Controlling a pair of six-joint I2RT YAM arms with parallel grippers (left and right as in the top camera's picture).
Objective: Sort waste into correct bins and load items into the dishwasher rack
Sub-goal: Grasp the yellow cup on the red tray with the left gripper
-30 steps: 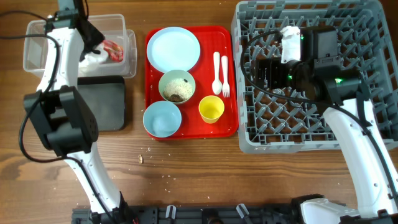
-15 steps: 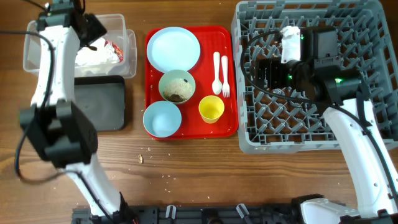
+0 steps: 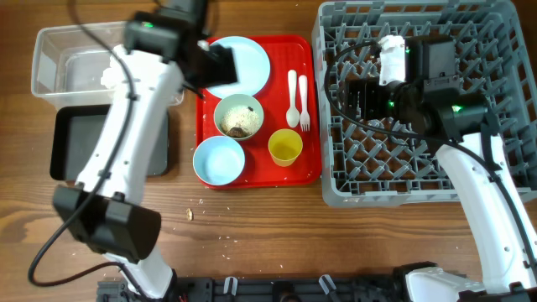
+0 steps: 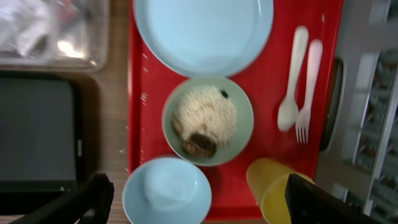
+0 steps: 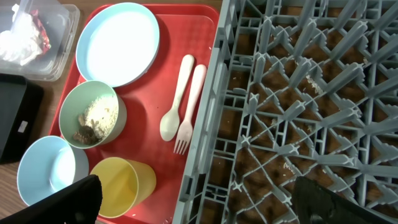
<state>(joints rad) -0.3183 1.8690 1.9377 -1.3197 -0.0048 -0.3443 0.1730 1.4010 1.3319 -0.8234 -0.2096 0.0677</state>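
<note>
The cup's base should stay free for my right gripper, so my left gripper will next grab the yellow cup's rim (image 3: 270, 146) on the side facing the blue bowl (image 3: 219, 159).
My left gripper (image 3: 221, 67) (image 4: 199, 190) is open and empty, hovering over the red tray above the bowl of whitish-brown crumbs (image 3: 238, 115) (image 4: 208, 120). The pale blue plate (image 3: 245, 60) (image 4: 202, 34), empty blue bowl (image 3: 219, 159) (image 4: 166, 193), yellow cup (image 3: 285, 147) (image 4: 277, 193), white spoon (image 3: 292, 94) (image 4: 292, 81) and fork (image 3: 304, 105) (image 4: 309, 93) lie on that tray. The napkin (image 3: 107, 75) (image 5: 17, 42) and red wrapper (image 5: 42, 31) lie in the clear box (image 3: 50, 46). My right gripper (image 3: 362, 92) (image 5: 196, 193) is open and empty over the grey rack (image 3: 470, 33) (image 5: 311, 93).
The black tray (image 3: 71, 147) (image 4: 37, 130) sits in front of the clear box, left of the red tray (image 3: 309, 168). Loose crumbs (image 3: 190, 214) lie on the wooden table in front of the red tray. The rack fills the right side.
My left arm has swung right from over the clear box to over the red tray. The right arm has not moved.
</note>
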